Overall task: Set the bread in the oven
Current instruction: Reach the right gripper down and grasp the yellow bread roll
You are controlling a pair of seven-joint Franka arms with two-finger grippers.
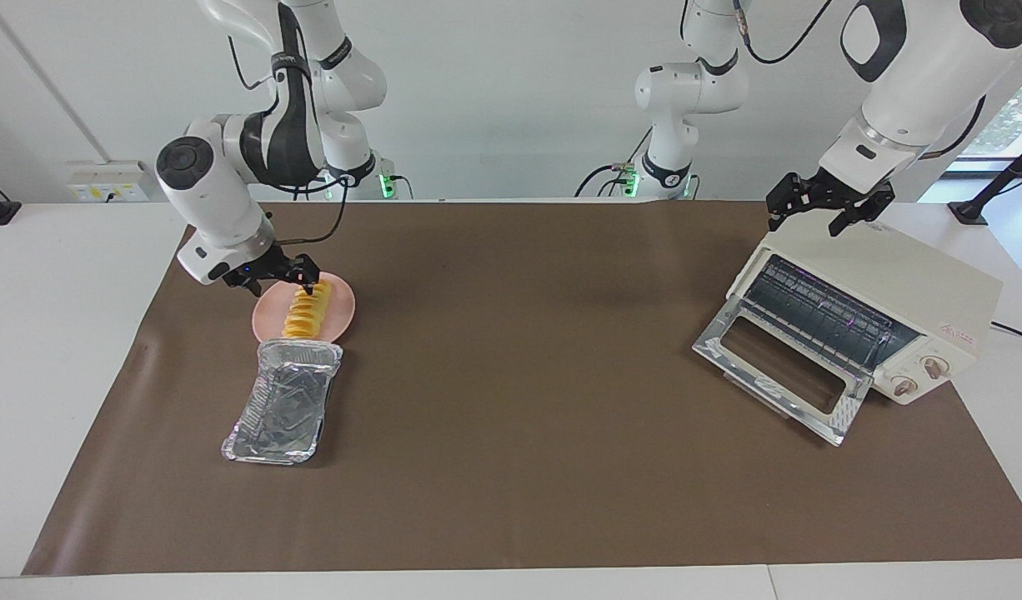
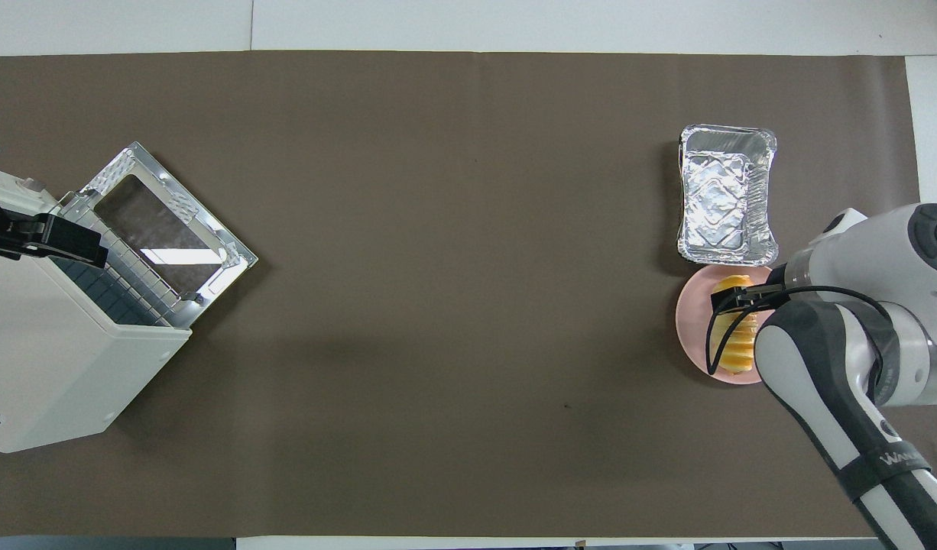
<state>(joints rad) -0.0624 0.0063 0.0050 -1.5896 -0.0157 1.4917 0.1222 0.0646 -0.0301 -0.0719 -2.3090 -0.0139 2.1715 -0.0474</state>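
The bread needs to get ready for baking, so I will pick it up by its ridged body (image 2: 734, 341) with my right gripper next.
The bread (image 1: 307, 312) (image 2: 731, 350), a ridged yellow-orange loaf, lies on a round pink plate (image 1: 344, 315) (image 2: 688, 321) toward the right arm's end of the table. My right gripper (image 1: 286, 285) (image 2: 742, 299) is open and low over the end of the loaf nearer to the foil tray. The cream-white oven (image 1: 899, 279) (image 2: 56, 359) stands at the left arm's end, its glass door (image 1: 779, 375) (image 2: 163, 229) folded down and its rack showing. Above the oven's top, my left gripper (image 1: 828, 208) (image 2: 44, 237) waits open.
A crinkled silver foil tray (image 1: 298, 354) (image 2: 727, 198) lies against the plate, farther from the robots, with nothing in it. A brown mat (image 1: 519, 350) covers the table between the plate and the oven.
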